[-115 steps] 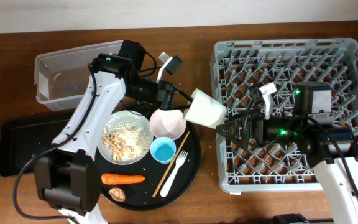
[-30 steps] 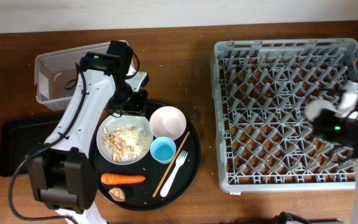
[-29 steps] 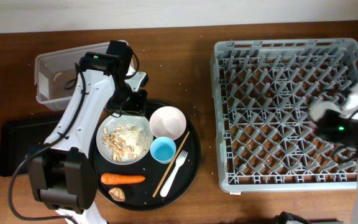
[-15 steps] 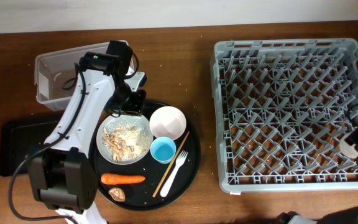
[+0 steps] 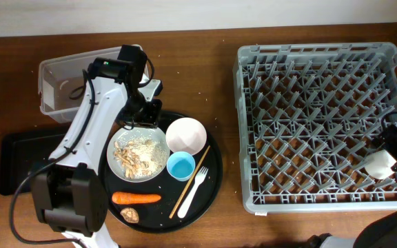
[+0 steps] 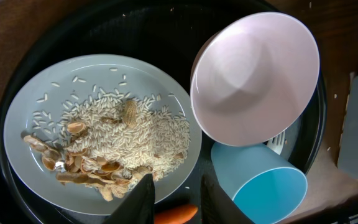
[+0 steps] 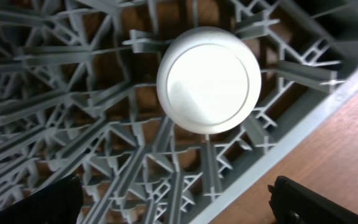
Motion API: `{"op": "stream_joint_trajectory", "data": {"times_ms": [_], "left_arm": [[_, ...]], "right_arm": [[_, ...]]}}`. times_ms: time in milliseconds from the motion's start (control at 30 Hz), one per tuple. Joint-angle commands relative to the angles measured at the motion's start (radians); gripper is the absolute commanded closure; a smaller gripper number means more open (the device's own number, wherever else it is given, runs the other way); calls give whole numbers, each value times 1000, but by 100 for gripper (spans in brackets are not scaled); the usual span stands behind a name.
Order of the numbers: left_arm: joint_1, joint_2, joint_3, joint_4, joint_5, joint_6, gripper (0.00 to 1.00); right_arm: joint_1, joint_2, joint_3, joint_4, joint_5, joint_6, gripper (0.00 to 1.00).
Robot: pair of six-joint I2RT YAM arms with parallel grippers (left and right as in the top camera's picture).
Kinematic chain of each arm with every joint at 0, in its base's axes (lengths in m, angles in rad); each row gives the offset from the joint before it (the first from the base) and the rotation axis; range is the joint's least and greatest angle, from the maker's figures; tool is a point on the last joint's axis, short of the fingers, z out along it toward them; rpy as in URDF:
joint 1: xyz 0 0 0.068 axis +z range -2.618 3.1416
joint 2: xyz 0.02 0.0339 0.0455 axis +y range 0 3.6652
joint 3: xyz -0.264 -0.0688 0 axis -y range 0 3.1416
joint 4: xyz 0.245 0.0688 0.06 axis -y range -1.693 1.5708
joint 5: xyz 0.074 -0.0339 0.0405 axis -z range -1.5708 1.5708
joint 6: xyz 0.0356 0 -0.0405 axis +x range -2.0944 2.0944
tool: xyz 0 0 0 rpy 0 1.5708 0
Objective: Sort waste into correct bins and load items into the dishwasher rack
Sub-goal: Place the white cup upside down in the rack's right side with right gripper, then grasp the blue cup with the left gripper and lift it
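Next, my left gripper grabs the blue cup by its open rim [image 5: 180, 178] [image 6: 253, 178], leaving the blue cup's base free for handover to my right gripper.
The cream cup [image 7: 208, 79] rests among the pegs of the grey dishwasher rack [image 5: 309, 83] near its front right corner [image 5: 380, 164], round base facing the right wrist camera. My right gripper [image 7: 179, 205] hangs above it, open wide and holding nothing. My left gripper [image 6: 176, 202] hovers over the near rim of the white plate [image 6: 98, 134] of rice and beige scraps, jaws slightly apart and empty. The orange carrot [image 6: 176, 214] shows below them. Beside the plate are the pink bowl [image 5: 186, 135] and blue cup [image 5: 181, 165].
The round black tray [image 5: 216, 179] also carries the white fork [image 5: 193, 189], wooden chopstick [image 5: 190, 181], carrot [image 5: 136, 198] and a brown lump [image 5: 132, 215]. The clear tub [image 5: 74, 83] stands at the back left. The shallow black tray [image 5: 19, 162] lies at the left edge.
My right arm carried the cream cup to the rack's front right corner, then opened and let it go. The left arm has moved down over the plate.
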Motion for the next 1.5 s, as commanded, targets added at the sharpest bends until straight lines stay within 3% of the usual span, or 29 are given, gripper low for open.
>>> {"op": "stream_joint_trajectory", "data": {"times_ms": [0,167,333,567,667,1033,1100,1267,1467], "left_arm": [[4,-14,15,1,-3,-10,76],[3,-14,15,2,84,-10,75],[-34,-14,14,-1,144,-10,65],[-126,-14,5,-135,60,-17,64],[-154,-14,-19,-151,-16,-74,64],[-185,-13,-259,-11,-11,-119,63],[-185,-14,-282,14,-6,-118,67],[-185,-14,-283,46,22,-117,95],[-179,-30,-205,-5,24,-97,100]], "right_arm": [[-6,-13,20,-10,-99,4,2],[0,-96,21,-39,-259,-66,2],[116,-235,21,-92,-316,-145,2],[365,-307,20,-161,-290,-188,2],[420,-304,20,-165,-267,-187,2],[445,-304,20,-172,-252,-188,2],[445,-304,20,-172,-252,-188,2],[445,-301,20,-172,-251,-188,2],[445,-301,20,-172,-241,-188,2]]}}
